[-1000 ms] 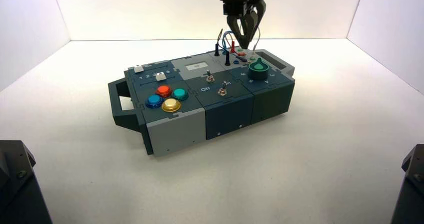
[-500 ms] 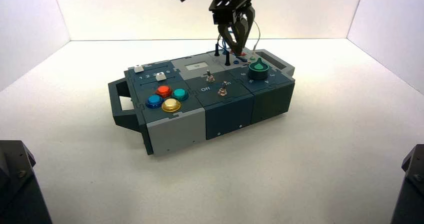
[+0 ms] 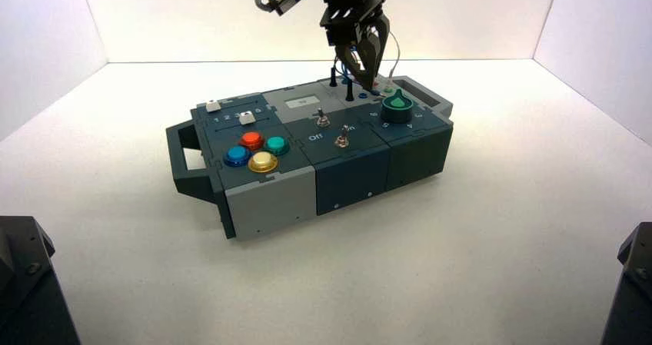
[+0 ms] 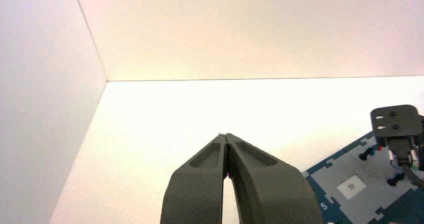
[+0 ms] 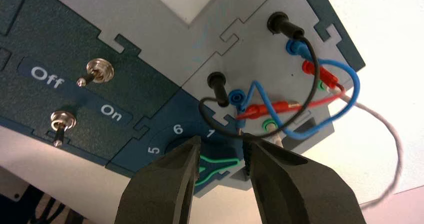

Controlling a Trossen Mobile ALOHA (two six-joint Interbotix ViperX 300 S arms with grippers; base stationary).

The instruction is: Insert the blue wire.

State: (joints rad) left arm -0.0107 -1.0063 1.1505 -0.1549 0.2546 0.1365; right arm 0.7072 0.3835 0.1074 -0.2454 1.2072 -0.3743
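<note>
I should next use my right gripper to grab the blue wire by its straight plug, because the blue wire's cable loops slack (image 5: 354, 92).
The blue wire (image 5: 351, 80) loops over the box's (image 3: 346, 176) back right corner. One end sits plugged in beside a black plug (image 5: 280, 23). Its other end comes down past a blue socket (image 5: 235, 98), and a pin tip (image 5: 240, 130) shows just ahead of my right gripper's fingers. My right gripper (image 5: 221, 146) hangs open above the wire panel (image 3: 364, 70), its fingers apart with nothing between them. The green knob (image 5: 212, 166) shows between them, farther down. My left gripper (image 4: 227, 136) is shut and empty, parked far from the box.
Red leads (image 5: 280, 106), a black lead (image 5: 217, 79) and a long white wire (image 5: 392, 134) crowd the same panel. Two toggle switches (image 5: 97, 70) stand by the Off and On lettering. Coloured buttons (image 3: 251, 140) sit at the box's left end.
My right gripper has moved left and down, from above the box's back right corner to right over the wires. It has stayed open. The left arm has not moved.
</note>
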